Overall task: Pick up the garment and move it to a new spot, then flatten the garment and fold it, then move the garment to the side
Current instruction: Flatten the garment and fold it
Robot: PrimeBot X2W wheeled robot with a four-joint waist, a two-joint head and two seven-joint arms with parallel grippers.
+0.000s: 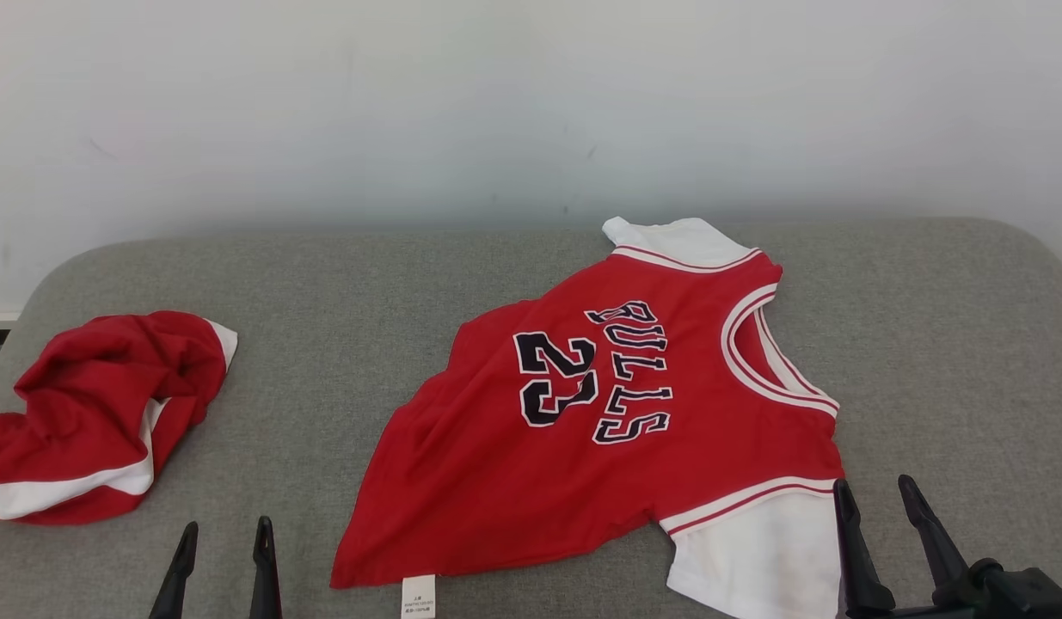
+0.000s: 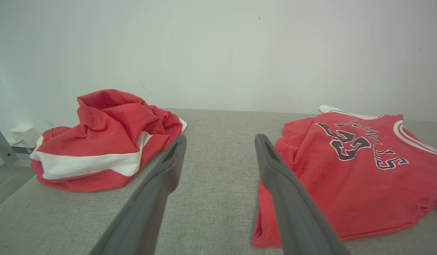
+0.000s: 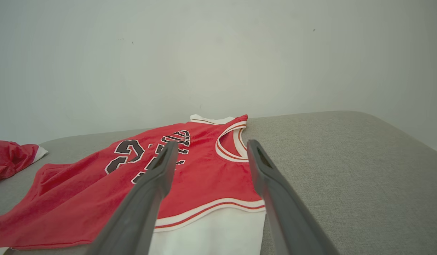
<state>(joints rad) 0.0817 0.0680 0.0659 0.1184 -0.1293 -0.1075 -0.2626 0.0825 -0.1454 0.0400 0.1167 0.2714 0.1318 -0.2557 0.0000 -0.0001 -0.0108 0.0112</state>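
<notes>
The hem end of the jersey (image 1: 517,469) is still bunched up on the padded surface. My left gripper should next grab the jersey by its red hem corner (image 1: 344,574).
The garment (image 1: 582,447) is a red jersey with white sleeves and dark "BULLS 23" lettering. It lies spread out on the grey padded surface (image 1: 324,284), collar to the right, hem to the left. My right gripper (image 1: 874,483) hovers open at its near right corner, beside the near white sleeve. In the right wrist view the jersey (image 3: 204,177) lies ahead between the open right gripper's (image 3: 212,143) fingers. My left gripper (image 1: 225,526) stands open near the front edge, left of the hem. In the left wrist view the open left gripper (image 2: 220,138) has the jersey (image 2: 363,184) to its right. Nothing is held.
A crumpled red cloth with a white band (image 1: 109,404) lies at the surface's left end, also in the left wrist view as the cloth (image 2: 105,148). A pale wall stands right behind the surface. A small white box (image 2: 23,134) sits off the left end.
</notes>
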